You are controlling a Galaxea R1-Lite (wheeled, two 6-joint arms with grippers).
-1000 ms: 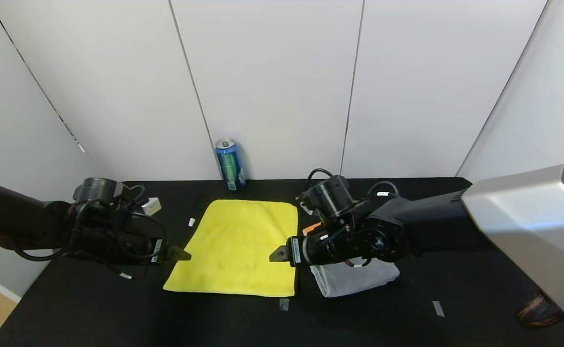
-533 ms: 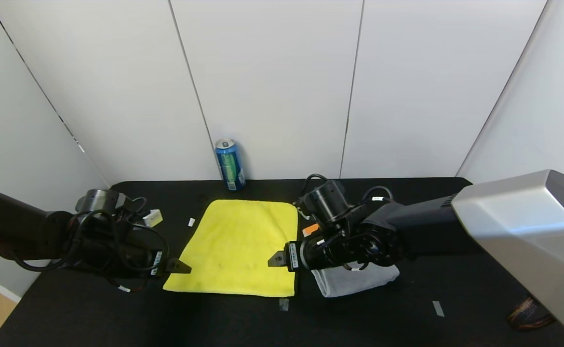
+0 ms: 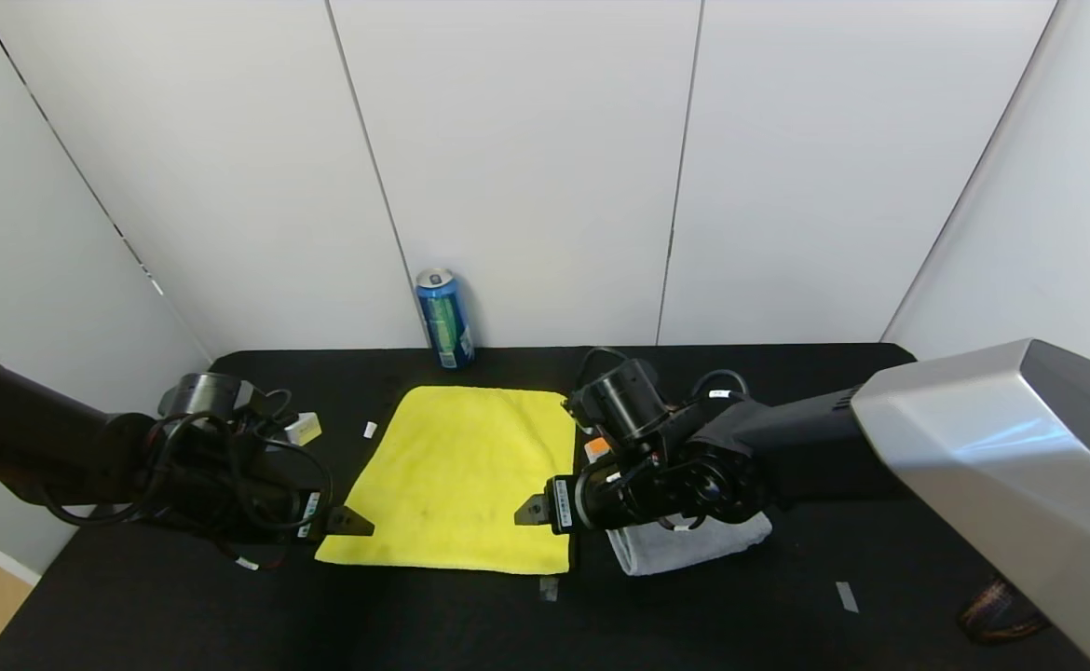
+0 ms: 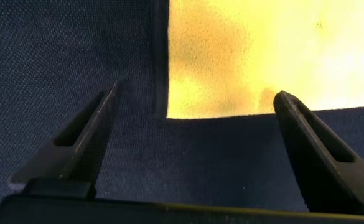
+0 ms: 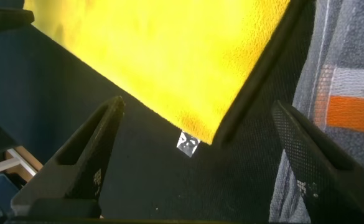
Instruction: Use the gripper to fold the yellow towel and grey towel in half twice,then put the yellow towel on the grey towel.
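Observation:
The left gripper pinches the yellow towel by its free corner next, where two edges meet, since the yellow towel's middle lies spread flat.
The yellow towel lies spread flat in the middle of the black table. My left gripper is open, low at the towel's near left corner. In the left wrist view that corner of the yellow towel sits just beyond the open left gripper. My right gripper is open above the near right corner. Its wrist view shows the yellow towel corner between the spread fingers of the right gripper. The grey towel lies folded, mostly hidden under the right arm, its orange band showing.
A blue drink can stands at the back against the white wall. A small white block sits on the left arm. Bits of tape mark the cloth near the front, one more at the right.
Both arms have moved toward the table's near side and lower, bringing the open grippers a little closer to the towel's two near corners. The towels have not moved.

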